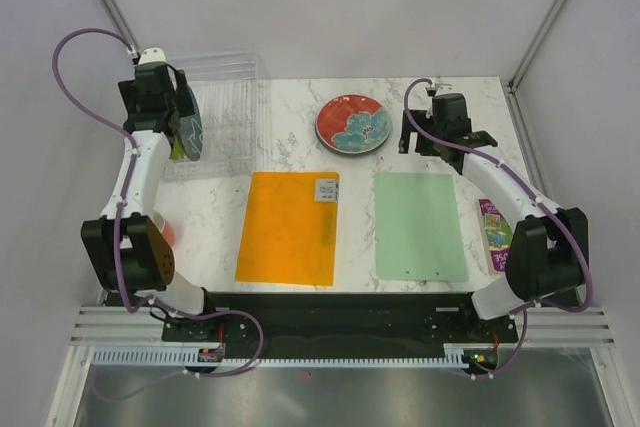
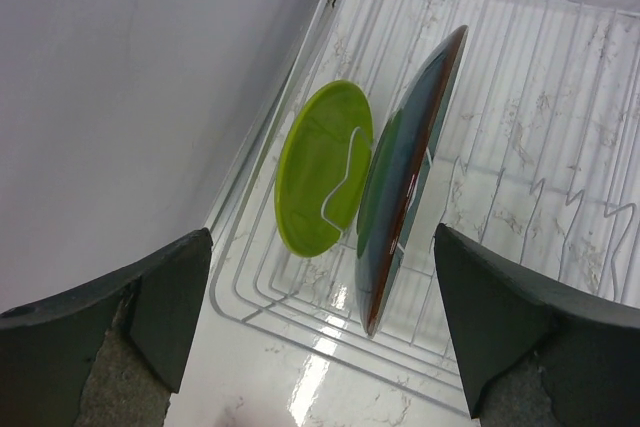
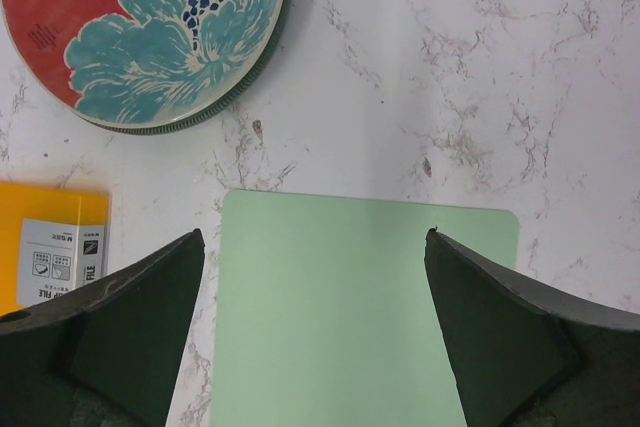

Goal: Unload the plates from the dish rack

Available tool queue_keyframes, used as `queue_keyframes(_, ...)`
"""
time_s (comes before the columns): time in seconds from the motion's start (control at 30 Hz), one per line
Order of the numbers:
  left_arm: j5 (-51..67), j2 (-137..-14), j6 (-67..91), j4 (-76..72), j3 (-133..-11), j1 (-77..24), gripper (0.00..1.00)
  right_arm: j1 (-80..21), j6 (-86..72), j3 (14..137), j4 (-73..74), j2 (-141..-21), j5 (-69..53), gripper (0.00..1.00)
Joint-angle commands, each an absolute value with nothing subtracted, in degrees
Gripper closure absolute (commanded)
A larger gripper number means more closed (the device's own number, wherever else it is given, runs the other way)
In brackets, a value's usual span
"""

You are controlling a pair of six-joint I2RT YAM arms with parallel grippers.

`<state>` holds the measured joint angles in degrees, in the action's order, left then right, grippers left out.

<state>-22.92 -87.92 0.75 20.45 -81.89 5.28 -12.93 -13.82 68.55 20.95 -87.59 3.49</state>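
Observation:
I need to grab the dark teal-blue plate's brown rim (image 2: 411, 182) with my left gripper next, so that I can unload the rack.
The clear dish rack (image 1: 230, 107) stands at the back left. The dark teal-blue plate (image 1: 191, 133) and the lime-green plate (image 1: 177, 151) stand upright in it. In the left wrist view the lime plate (image 2: 315, 182) is left of the teal plate (image 2: 410, 177) on the rack's floor (image 2: 520, 77). My left gripper (image 1: 172, 112) hovers above them, open and empty (image 2: 325, 337). The red plate with teal flowers (image 1: 353, 124) lies flat at the back centre, on a grey-green plate whose rim (image 3: 240, 87) shows beneath it. My right gripper (image 1: 435, 135) is open and empty (image 3: 315, 327), just right of that stack.
An orange file folder (image 1: 288, 227) and a pale green mat (image 1: 421, 225) lie flat in the middle of the marble table. A purple packet (image 1: 494, 232) lies at the right edge. An orange-red object (image 1: 166, 231) shows behind the left arm. Walls close in at the left and back.

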Motion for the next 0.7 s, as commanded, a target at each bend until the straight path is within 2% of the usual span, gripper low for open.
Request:
queue_keyframes(0.0, -22.9, -91.7, -0.5, 18.1, -84.9, 5.4, 0.05, -13.1, -13.4, 68.4, 18.7, -87.1, 3.7, 0.02)
queue_keyframes(0.27, -24.8, -96.7, -0.5, 14.9, -86.5, 5.3, 0.12, -13.0, -13.5, 68.0, 18.1, -88.2, 4.0, 0.02)
queue_keyframes(0.37, -24.8, -98.8, -0.5, 14.4, -87.8, 5.4, 0.18, -13.1, -13.7, 67.9, 18.0, -89.0, 3.8, 0.02)
queue_keyframes(0.4, -24.6, -99.1, -0.5, 14.2, -88.1, 5.4, 0.27, -13.1, -13.8, 67.9, 17.8, -89.2, 3.8, 0.02)
queue_keyframes(0.5, -24.4, -99.9, -0.5, 13.3, -88.2, 5.3, 0.42, -13.0, -14.0, 67.8, 17.8, -89.6, 3.6, 0.02)
queue_keyframes(0.67, -24.4, -101.2, -0.5, 13.1, -88.5, 5.4, 0.51, -13.1, -14.0, 67.4, 17.8, -89.9, 3.8, 0.02)
